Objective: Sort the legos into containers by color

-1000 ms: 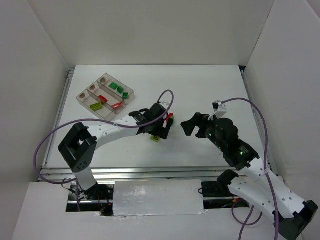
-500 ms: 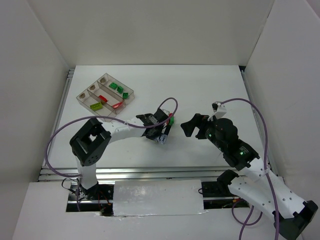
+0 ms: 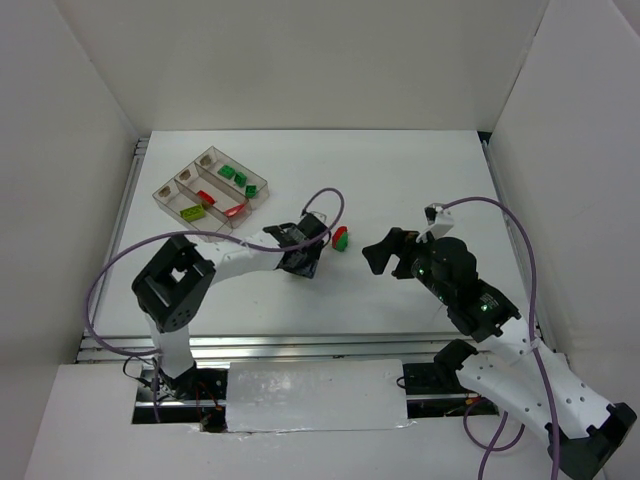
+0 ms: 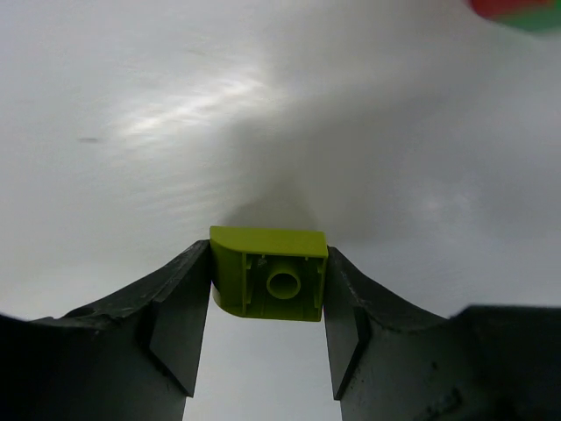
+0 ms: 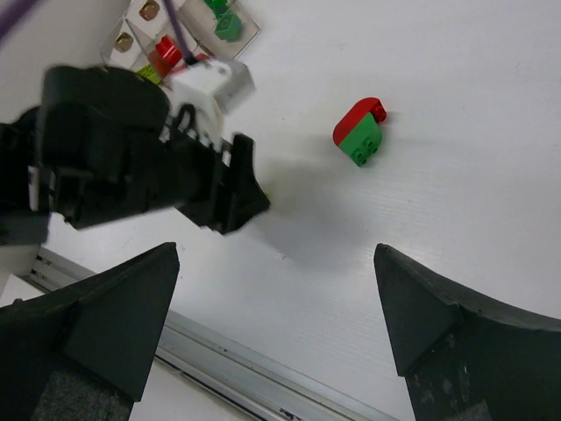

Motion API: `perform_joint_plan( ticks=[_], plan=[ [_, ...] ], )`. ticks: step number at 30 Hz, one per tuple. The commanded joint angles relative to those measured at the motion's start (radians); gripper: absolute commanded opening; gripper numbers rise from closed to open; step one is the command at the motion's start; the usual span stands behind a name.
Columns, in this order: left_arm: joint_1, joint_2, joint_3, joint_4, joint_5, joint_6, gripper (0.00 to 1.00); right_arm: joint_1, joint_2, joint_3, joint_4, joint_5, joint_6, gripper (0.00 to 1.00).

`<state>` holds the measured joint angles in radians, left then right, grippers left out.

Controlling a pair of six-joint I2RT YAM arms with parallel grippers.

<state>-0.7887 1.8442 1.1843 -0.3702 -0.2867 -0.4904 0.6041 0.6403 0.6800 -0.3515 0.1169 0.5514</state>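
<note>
I need to grab the red lego with its joined green one across both sides with my right gripper next. Their ends then stay free for pulling them apart.
A yellow-green lego sits between the fingers of my left gripper, hollow underside toward the camera. Both fingers press its sides, so the gripper is shut on it, low over the white table. A red lego joined to a green one lies just right of that gripper and also shows in the right wrist view as the same pair. My right gripper hangs open and holds nothing, right of the pair. The clear three-compartment tray stands at the back left with green legos, red legos and a yellow-green one.
White walls enclose the table on three sides. A metal rail runs along the near edge. The left arm's purple cable loops above its wrist.
My left gripper has shifted left off the red-green pair, come down around the yellow-green lego and shut on it. The right arm has stayed put.
</note>
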Motion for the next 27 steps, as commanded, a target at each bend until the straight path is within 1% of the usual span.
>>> perform_joint_plan(
  ticks=[1, 2, 3, 4, 5, 6, 7, 8, 9, 10, 12, 13, 15, 16, 18, 19, 21, 22, 24, 25, 26, 27],
  plan=[
    [0.129, -0.114, 0.006, -0.068, -0.141, -0.082, 0.05, 0.0, 0.001, 0.015, 0.032, 0.004, -0.011, 1.0],
    [0.17, -0.164, 0.006, -0.088, -0.155, -0.12, 0.01, -0.001, 0.005, 0.013, 0.035, -0.003, -0.01, 1.0],
    [0.254, -0.195, 0.003, -0.091, -0.167, -0.135, 0.01, 0.0, 0.015, 0.012, 0.049, -0.009, -0.01, 1.0],
    [0.294, -0.251, -0.002, -0.092, -0.204, -0.155, 0.02, -0.001, 0.021, 0.004, 0.055, -0.014, -0.008, 1.0],
    [0.339, -0.276, -0.002, -0.088, -0.213, -0.186, 0.04, -0.001, 0.028, 0.001, 0.063, -0.023, -0.007, 1.0],
    [0.42, -0.292, 0.001, -0.084, -0.215, -0.197, 0.08, 0.0, 0.045, -0.002, 0.078, -0.028, -0.008, 1.0],
    [0.455, -0.306, 0.006, -0.075, -0.21, -0.2, 0.13, 0.0, 0.056, -0.008, 0.086, -0.033, -0.013, 1.0],
    [0.517, -0.303, 0.026, -0.07, -0.204, -0.198, 0.2, -0.001, 0.085, -0.011, 0.103, -0.039, -0.016, 1.0],
    [0.541, -0.297, 0.038, -0.072, -0.206, -0.201, 0.22, 0.0, 0.099, -0.016, 0.108, -0.039, -0.024, 1.0],
    [0.589, -0.265, 0.075, -0.081, -0.2, -0.208, 0.22, -0.001, 0.117, -0.014, 0.111, -0.037, -0.027, 1.0],
    [0.627, -0.228, 0.11, -0.101, -0.189, -0.209, 0.22, 0.0, 0.159, -0.013, 0.117, -0.045, -0.03, 1.0],
    [0.656, -0.191, 0.138, -0.101, -0.18, -0.198, 0.25, -0.001, 0.168, -0.014, 0.121, -0.048, -0.031, 1.0],
    [0.68, -0.137, 0.164, -0.108, -0.172, -0.191, 0.28, -0.001, 0.18, -0.019, 0.135, -0.06, -0.033, 1.0],
    [0.689, -0.125, 0.184, -0.108, -0.169, -0.186, 0.37, -0.001, 0.179, -0.02, 0.14, -0.062, -0.034, 1.0],
    [0.709, -0.106, 0.193, -0.107, -0.163, -0.185, 0.46, -0.001, 0.18, -0.022, 0.143, -0.059, -0.038, 1.0],
    [0.713, -0.099, 0.192, -0.098, -0.161, -0.18, 0.56, -0.001, 0.183, -0.019, 0.143, -0.06, -0.036, 1.0],
    [0.723, -0.096, 0.189, -0.104, -0.179, -0.192, 0.67, -0.001, 0.186, -0.017, 0.144, -0.059, -0.038, 1.0],
    [0.726, -0.094, 0.181, -0.102, -0.18, -0.2, 0.77, -0.001, 0.188, -0.017, 0.146, -0.06, -0.038, 1.0],
    [0.733, -0.094, 0.176, -0.102, -0.177, -0.203, 0.83, -0.003, 0.196, -0.017, 0.155, -0.062, -0.034, 1.0],
    [0.733, -0.097, 0.172, -0.102, -0.172, -0.203, 0.95, -0.001, 0.202, -0.017, 0.158, -0.065, -0.034, 1.0],
    [0.733, -0.103, 0.169, -0.092, -0.161, -0.203, 0.99, -0.003, 0.217, -0.016, 0.167, -0.065, -0.031, 1.0],
    [0.733, -0.115, 0.167, -0.087, -0.142, -0.2, 1.0, -0.003, 0.229, -0.011, 0.172, -0.06, -0.028, 1.0]
  ],
)
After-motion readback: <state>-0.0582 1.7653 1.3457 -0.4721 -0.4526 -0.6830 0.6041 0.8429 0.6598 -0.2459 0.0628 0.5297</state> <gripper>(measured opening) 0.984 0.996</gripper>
